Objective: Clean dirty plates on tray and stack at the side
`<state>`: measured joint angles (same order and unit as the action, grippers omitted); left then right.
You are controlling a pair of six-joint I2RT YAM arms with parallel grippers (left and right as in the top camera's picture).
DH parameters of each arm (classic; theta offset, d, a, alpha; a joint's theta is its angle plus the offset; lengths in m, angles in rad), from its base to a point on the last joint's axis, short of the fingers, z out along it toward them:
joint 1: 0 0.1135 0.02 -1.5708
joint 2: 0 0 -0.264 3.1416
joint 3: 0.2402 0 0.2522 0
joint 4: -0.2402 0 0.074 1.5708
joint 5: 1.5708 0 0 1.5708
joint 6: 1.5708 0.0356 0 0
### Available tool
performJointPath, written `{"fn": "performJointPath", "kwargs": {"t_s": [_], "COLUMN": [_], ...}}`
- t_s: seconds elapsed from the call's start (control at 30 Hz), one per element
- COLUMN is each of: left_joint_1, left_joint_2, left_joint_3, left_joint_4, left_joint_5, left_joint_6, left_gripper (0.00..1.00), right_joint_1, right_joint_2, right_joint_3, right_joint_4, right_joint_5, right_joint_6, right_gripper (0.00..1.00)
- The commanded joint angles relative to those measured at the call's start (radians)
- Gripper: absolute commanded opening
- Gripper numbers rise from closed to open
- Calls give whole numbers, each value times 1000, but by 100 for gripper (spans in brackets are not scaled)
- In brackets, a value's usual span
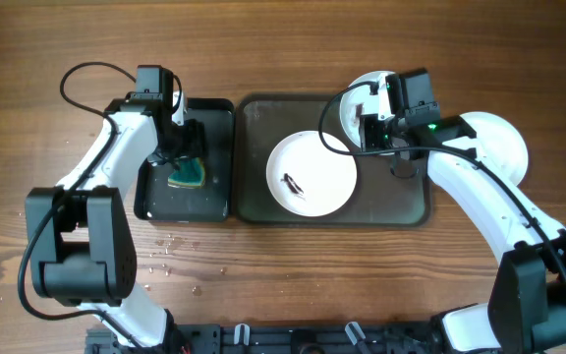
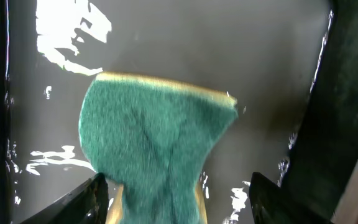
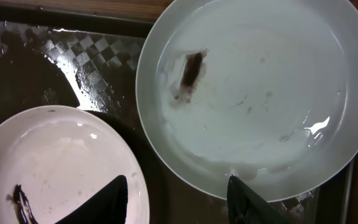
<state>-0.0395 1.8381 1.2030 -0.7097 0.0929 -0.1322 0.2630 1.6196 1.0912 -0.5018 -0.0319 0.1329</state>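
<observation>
The green sponge needs its wide end free to scrub the smudged plate, so my left gripper should grab the sponge next by its two yellow-edged sides.
The dark tray holds a white plate with a dark smudge at its middle. A second smudged plate lies at the tray's back right, mostly under my right gripper. In the right wrist view this plate is wet and smudged, and the open right gripper has one finger at its near rim. The other plate shows at lower left. A third white plate lies on the table right of the tray. My left gripper is open astride the green sponge.
The sponge lies in a small wet black tray left of the big tray. Water drops dot the wooden table in front of it. The big tray's floor is wet.
</observation>
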Motion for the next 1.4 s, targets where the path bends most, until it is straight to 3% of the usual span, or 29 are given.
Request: {"fn": "performJointPath", "kwargs": {"t_s": [0.0, 0.13, 0.2, 0.23, 0.27, 0.5, 0.6, 0.7, 0.83, 1.0, 1.1, 1.17, 1.27, 1.37], "left_joint_1": [-5, -5, -4, -4, -4, -4, -5, -5, -5, -5, -4, -4, -4, -4], "left_joint_2": [-19, -19, -19, -19, -21, -185, -322, -441, -560, -579, -569, -561, -560, -558], "left_joint_3": [-69, -149, -167, -168, -167, -99, -98, -98, -98, -101, -106, -106, -106, -106], "left_joint_4": [52, 138, 150, 149, 150, 102, 104, 109, 111, 112, 111, 112, 112, 112], "left_joint_5": [-16, -16, -16, -16, -16, -17, -17, -31, -31, -31, -31, -31, -31, -31], "left_joint_6": [-6, -6, -6, -6, -6, -14, -47, -63, -64, -93, -93, -93, -93, -93], "left_gripper": [65, 53, 30, 11, 4, 4, 4, 4, 4, 4, 4, 4, 4, 4], "right_joint_1": [2, 2, 2, 2, 2, 2, 2, 2, 2, 2, 2, 2, 2, 2], "right_joint_2": [11, 11, 11, 11, 11, 11, 11, 11, 11, 11, 11, 12, 12, 13], "right_joint_3": [6, 6, 6, 6, 6, 6, 6, 6, 6, 6, 6, 6, -2, -30], "right_joint_4": [3, 3, 3, 3, 3, 3, 4, 4, 11, 9, -9, -24, -37, -26], "right_joint_5": [18, 18, 18, 18, 18, 10, -35, -58, -58, -126, -133, -134, -146, -169], "right_joint_6": [0, 0, 0, 0, 0, 0, 0, 1, 1, 1, 8, 12, 35, 35], "right_gripper": [52, 52, 52, 52, 52, 53, 60, 77, 81, 86, 81, 64, 50, 47]}}
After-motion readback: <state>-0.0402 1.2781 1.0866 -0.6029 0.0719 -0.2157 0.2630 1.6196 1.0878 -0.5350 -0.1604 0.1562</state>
